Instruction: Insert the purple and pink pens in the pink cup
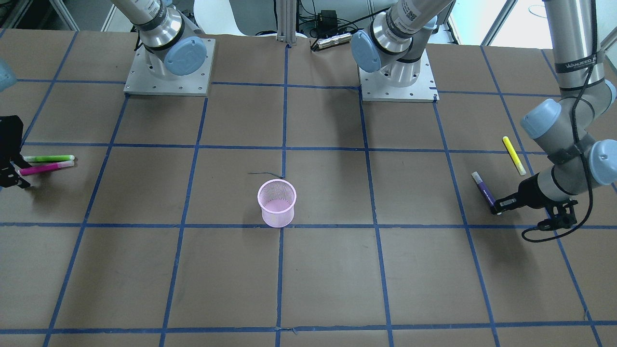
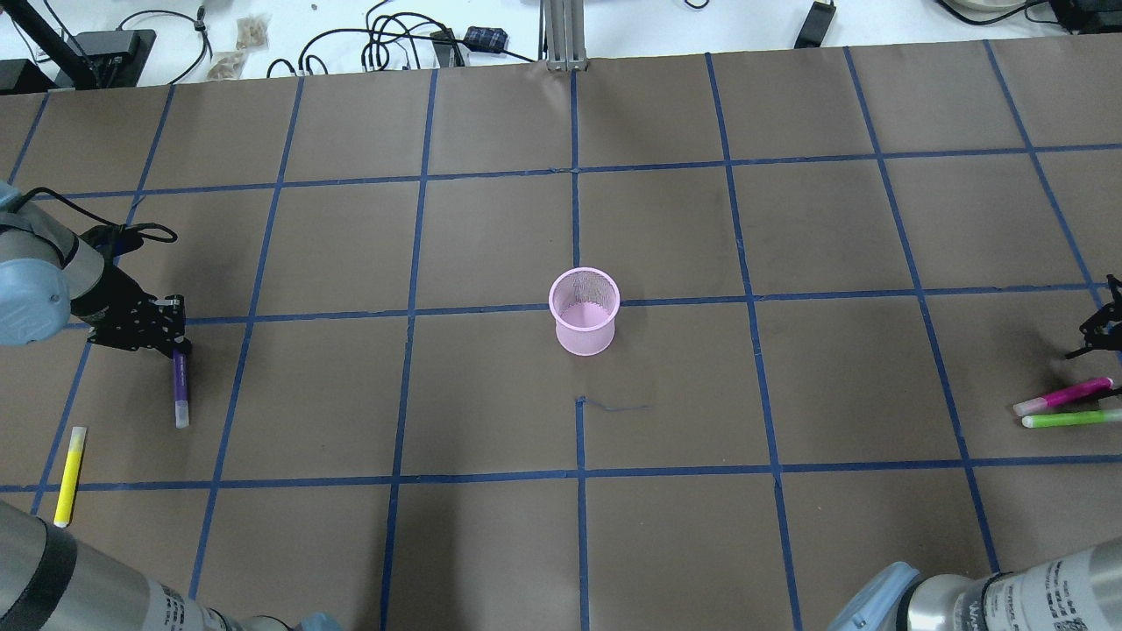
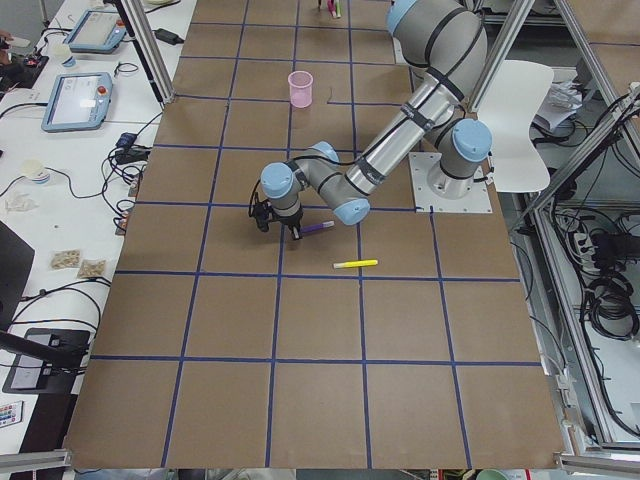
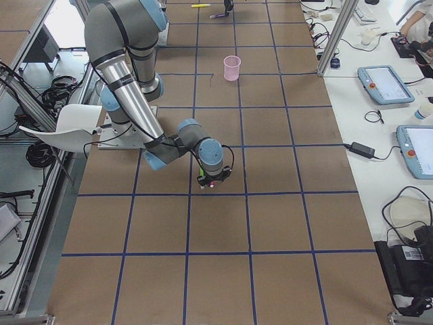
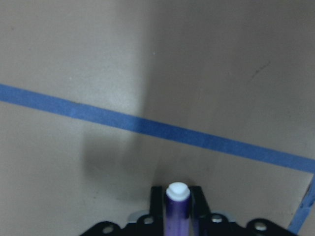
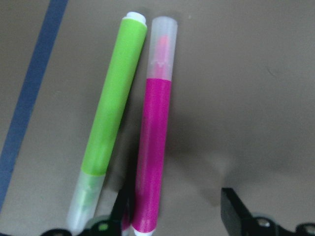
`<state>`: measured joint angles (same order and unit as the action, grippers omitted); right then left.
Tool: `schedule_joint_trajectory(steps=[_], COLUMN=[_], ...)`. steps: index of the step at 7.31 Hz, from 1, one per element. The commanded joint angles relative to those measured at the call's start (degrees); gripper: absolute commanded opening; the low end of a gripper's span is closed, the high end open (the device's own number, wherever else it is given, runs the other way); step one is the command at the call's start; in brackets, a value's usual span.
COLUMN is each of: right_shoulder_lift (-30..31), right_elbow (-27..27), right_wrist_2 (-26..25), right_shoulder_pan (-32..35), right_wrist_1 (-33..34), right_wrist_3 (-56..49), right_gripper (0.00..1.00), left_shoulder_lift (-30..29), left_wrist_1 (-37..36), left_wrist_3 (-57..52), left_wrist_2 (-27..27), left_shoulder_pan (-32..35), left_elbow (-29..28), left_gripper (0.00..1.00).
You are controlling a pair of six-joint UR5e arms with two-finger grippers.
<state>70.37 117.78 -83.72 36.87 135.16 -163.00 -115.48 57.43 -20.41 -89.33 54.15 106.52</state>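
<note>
Next, the right gripper picks up the pink pen by its white-tipped barrel end (image 6: 146,219), so its clear end with the cap (image 6: 162,48) stays free to enter the pink cup.
The pink mesh cup (image 1: 276,202) stands upright mid-table and also shows in the overhead view (image 2: 585,311). My left gripper (image 2: 178,349) is shut on one end of the purple pen (image 2: 181,390), low over the table. In the left wrist view the pen (image 5: 177,209) sits between the fingers. The pink pen (image 2: 1062,396) lies next to a green pen (image 2: 1069,419). My right gripper (image 6: 177,211) is open, its fingers on either side of the pink pen's (image 6: 155,147) near end, one finger between the two pens.
A yellow pen (image 2: 69,475) lies near the left arm, apart from the purple pen. The green pen (image 6: 113,113) almost touches the pink one. A short dark mark (image 2: 614,406) lies on the paper near the cup. Blue tape lines grid the brown table.
</note>
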Motion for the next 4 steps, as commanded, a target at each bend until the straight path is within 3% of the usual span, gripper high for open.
schedule_joint_trajectory(steps=[1, 4], right_shoulder_lift=[0.38, 0.56], right_elbow=[-0.18, -0.62], right_wrist_2=[0.04, 0.31], right_shoulder_pan=[-0.04, 0.04], right_wrist_1=[0.28, 0.28], right_wrist_3=[0.06, 0.32], right_gripper=[0.03, 0.0], left_shoulder_lift=[0.26, 2.71], left_wrist_1=[0.58, 3.03], left_wrist_3=[0.1, 0.1], left_wrist_2=[-0.06, 0.03], left_shoulder_pan=[0.08, 2.35], left_elbow=[-0.44, -5.43], left_gripper=[0.0, 0.0])
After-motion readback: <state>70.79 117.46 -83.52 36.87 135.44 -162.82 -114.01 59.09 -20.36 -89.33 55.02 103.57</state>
